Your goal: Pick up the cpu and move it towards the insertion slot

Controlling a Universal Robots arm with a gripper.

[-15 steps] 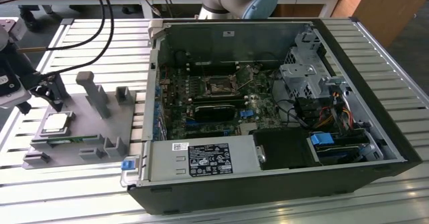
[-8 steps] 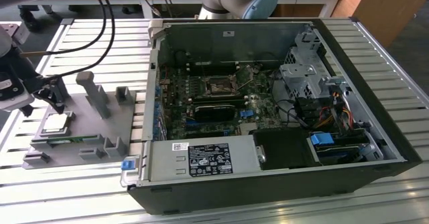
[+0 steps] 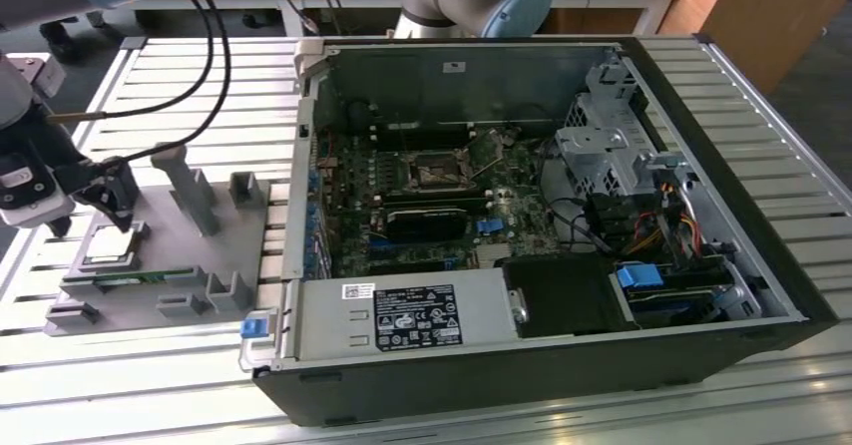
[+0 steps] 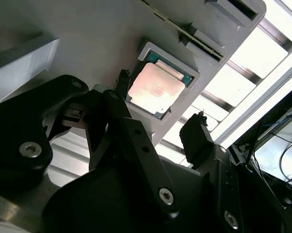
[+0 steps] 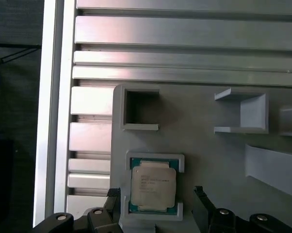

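My gripper needs to go lower before it closes on the CPU. The gripper's fingers are above the silvery top of the CPU [image 5: 153, 187], over the grey plastic tray [image 5: 204, 160].
The cpu [image 3: 112, 246] lies flat in a square recess of the grey plastic tray [image 3: 187, 260] at the exterior view's left. Its silvery top shows in both wrist views [image 4: 155, 87] [image 5: 153, 187]. My gripper [image 3: 91, 227] hangs just over it, open, with one black finger on each side of the chip [image 4: 160, 97] [image 5: 155, 191] and a gap between each finger and the chip. The insertion slot [image 3: 433, 173] sits on the motherboard inside the open computer case, well off towards the exterior view's right.
The black computer case [image 3: 745, 166] stands open on the slatted aluminium table [image 3: 200, 76]. Upright grey posts [image 3: 187, 181] rise from the tray beside the cpu. A narrow green memory stick [image 3: 134, 277] lies along the tray's front. Cables [image 3: 213, 46] hang above the tray.
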